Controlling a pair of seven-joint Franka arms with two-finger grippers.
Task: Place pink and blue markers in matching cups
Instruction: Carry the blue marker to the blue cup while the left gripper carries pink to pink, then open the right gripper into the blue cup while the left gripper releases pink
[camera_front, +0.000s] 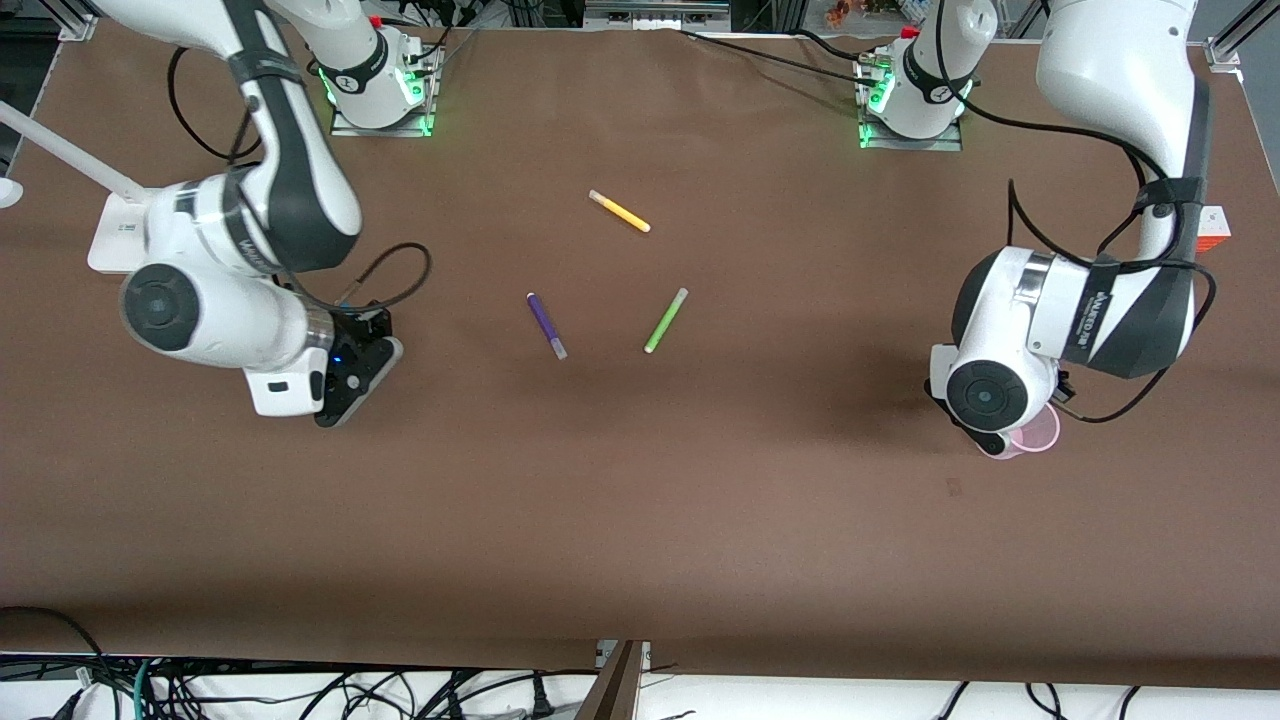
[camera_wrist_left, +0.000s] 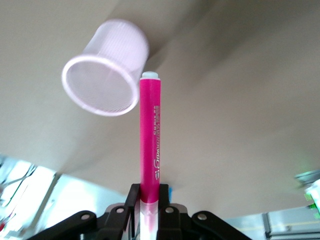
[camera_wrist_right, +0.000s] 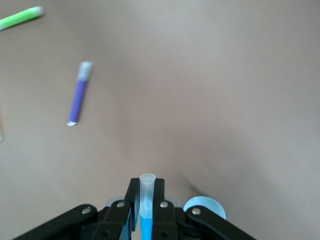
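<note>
The blue marker stands beside the blue cup's rim (camera_wrist_right: 205, 202), so it is too early to open. The marker should go about 11 cm across, over the blue cup, and about 6 cm down next, before my right gripper opens.
My left gripper (camera_wrist_left: 150, 194) is shut on the pink marker (camera_wrist_left: 150, 130), gripping it at its pale cap end. The marker's other end points down beside the wall of the pale pink cup (camera_wrist_left: 105, 70), outside its rim. In the front view the left arm's wrist covers the gripper, and the pink cup (camera_front: 1038, 431) peeks out beneath it at the left arm's end of the table. My right gripper (camera_wrist_right: 147, 189) is shut on the blue marker (camera_wrist_right: 146, 226), whose pale cap end sticks out between the fingers. The pale blue cup (camera_wrist_right: 206, 207) shows partly, just beside the gripper. In the front view the right gripper (camera_front: 356, 372) is high over the table and hides the blue cup.
Three loose markers lie mid-table: a purple one (camera_front: 546, 325), a lime-green one (camera_front: 665, 320) beside it, and a yellow one (camera_front: 619, 211) farther from the front camera. The purple marker (camera_wrist_right: 80, 95) and the green marker (camera_wrist_right: 20, 17) also show in the right wrist view. A white lamp base (camera_front: 112, 235) stands at the right arm's end.
</note>
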